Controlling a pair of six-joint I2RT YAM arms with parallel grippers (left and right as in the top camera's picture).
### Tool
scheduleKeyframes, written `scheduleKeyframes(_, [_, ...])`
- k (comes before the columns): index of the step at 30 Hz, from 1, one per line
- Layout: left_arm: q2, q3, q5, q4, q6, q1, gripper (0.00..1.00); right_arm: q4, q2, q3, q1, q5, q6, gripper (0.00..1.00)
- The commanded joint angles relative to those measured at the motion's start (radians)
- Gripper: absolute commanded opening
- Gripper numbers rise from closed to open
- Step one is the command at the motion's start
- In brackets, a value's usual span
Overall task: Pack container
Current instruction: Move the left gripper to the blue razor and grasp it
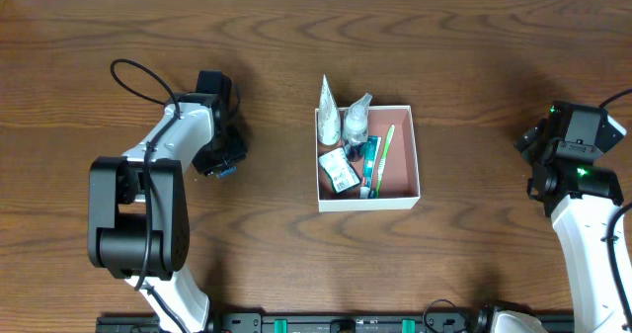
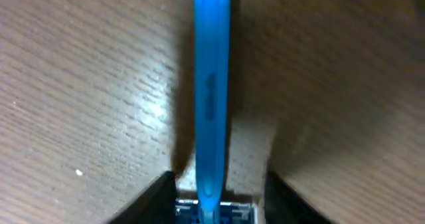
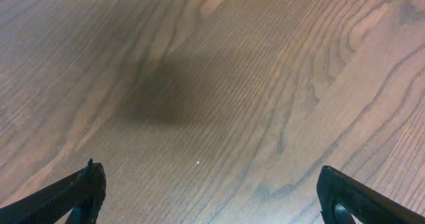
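Both fingers of my left gripper reach down to their shadows on the wood beside the blue handle, so it is time to close on the razor.
The container, a white-walled box with a pink-brown floor, sits mid-table. In it are a white tube, a small clear bottle, a green toothbrush and a packet. Left of the box, my left gripper points down at the table over a blue-handled razor. In the left wrist view the blue handle runs straight out between the dark fingers, with a gap on each side; my left gripper is open around it. My right gripper stands wide open over bare wood.
The wooden tabletop stretches all around the box. A black rail runs along the near edge between the two arm bases. The left arm's cable loops above its wrist.
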Motion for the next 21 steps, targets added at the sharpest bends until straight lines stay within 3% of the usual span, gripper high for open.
scheduleKeyframes(1, [0.009,-0.002,-0.005,0.008,0.006,0.006,0.34,-0.001,0.003,0.006,-0.005,0.017,-0.002,0.99])
scheduleKeyframes(9, [0.009,-0.002,-0.005,0.022,0.014,0.006,0.06,-0.001,0.003,0.006,-0.005,0.017,-0.002,0.99])
scheduleKeyframes(21, [-0.109,0.060,0.000,-0.070,0.104,0.003,0.06,-0.001,0.003,0.006,-0.005,0.017,-0.002,0.99])
